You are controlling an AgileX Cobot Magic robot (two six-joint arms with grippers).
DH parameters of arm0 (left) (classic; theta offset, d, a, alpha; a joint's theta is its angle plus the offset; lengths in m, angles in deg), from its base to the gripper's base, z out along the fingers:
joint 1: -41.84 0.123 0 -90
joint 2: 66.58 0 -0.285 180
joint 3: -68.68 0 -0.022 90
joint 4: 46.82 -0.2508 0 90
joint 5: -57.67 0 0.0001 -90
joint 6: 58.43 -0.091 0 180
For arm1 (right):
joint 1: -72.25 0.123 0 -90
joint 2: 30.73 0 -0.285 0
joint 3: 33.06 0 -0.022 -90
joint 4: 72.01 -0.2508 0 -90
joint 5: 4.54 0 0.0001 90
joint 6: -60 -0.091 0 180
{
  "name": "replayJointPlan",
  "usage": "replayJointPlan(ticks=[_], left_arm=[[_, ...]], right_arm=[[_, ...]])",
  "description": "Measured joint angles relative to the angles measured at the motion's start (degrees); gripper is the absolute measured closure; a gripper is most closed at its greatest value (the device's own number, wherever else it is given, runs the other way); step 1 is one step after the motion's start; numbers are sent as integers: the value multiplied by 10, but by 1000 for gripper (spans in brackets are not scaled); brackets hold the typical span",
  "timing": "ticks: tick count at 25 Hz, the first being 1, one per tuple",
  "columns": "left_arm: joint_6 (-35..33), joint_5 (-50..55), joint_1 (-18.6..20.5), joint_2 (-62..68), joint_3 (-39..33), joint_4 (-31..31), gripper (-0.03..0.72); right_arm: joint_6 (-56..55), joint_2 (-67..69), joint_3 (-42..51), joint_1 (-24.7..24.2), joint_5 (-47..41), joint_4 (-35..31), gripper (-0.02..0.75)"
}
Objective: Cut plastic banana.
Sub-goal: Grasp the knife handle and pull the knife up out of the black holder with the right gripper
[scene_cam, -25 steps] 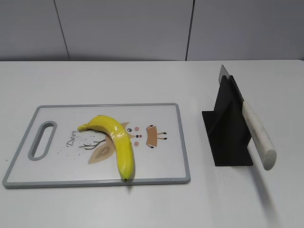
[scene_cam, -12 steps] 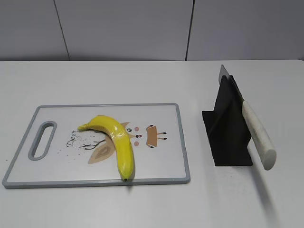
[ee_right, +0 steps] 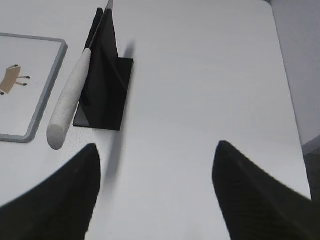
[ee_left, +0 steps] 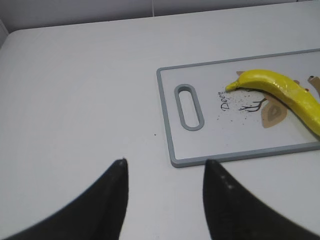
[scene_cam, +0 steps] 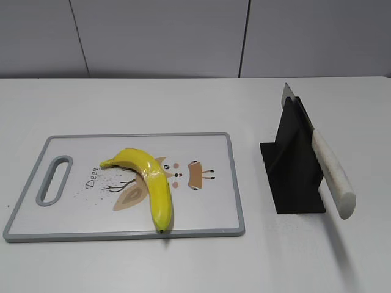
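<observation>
The knife needs its blade free to cut the plastic banana (scene_cam: 151, 181), so the robot's right gripper should next grab the knife by its pale speckled handle (scene_cam: 333, 173).
The plastic banana (scene_cam: 151, 181) is glossy yellow and curved. It lies on the white cutting board (scene_cam: 214, 152) with a grey rim; it also shows in the left wrist view (ee_left: 282, 90). A knife (scene_cam: 330, 171) with a pale speckled handle rests slanted in a black stand (scene_cam: 293, 165) to the right of the board; it shows in the right wrist view (ee_right: 70, 100) too. My left gripper (ee_left: 164, 167) is open and empty over bare table, left of the board's handle end. My right gripper (ee_right: 157, 150) is open and empty, right of the stand. Neither gripper shows in the exterior view.
The board has a handle slot (scene_cam: 54, 179) at its left end and a cartoon deer print (scene_cam: 183, 174). The white table (scene_cam: 183, 104) runs to a grey wall at the back. Its right edge (ee_right: 287, 90) shows in the right wrist view.
</observation>
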Motion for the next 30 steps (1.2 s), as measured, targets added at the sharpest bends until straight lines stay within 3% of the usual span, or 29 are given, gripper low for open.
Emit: replayJointPlan(ticks=[4,7,12,19,21,30], left_arm=[[0,0,0,0,0,0,215],[0,0,0,0,0,0,215],[0,0,0,0,0,0,215],[0,0,0,0,0,0,215],[0,0,0,0,0,0,215],[0,0,0,0,0,0,215]], right_arm=[[-11,103,-33,5,-1,0,181],[-39,169,-54,35,4,0,181],[-120,260,-90,139,14,28,181],[-281,395,-143,325,10,168,181],[-304,438,-163,344,2,167,181],[-353,594,-220,347,-52,165,181]])
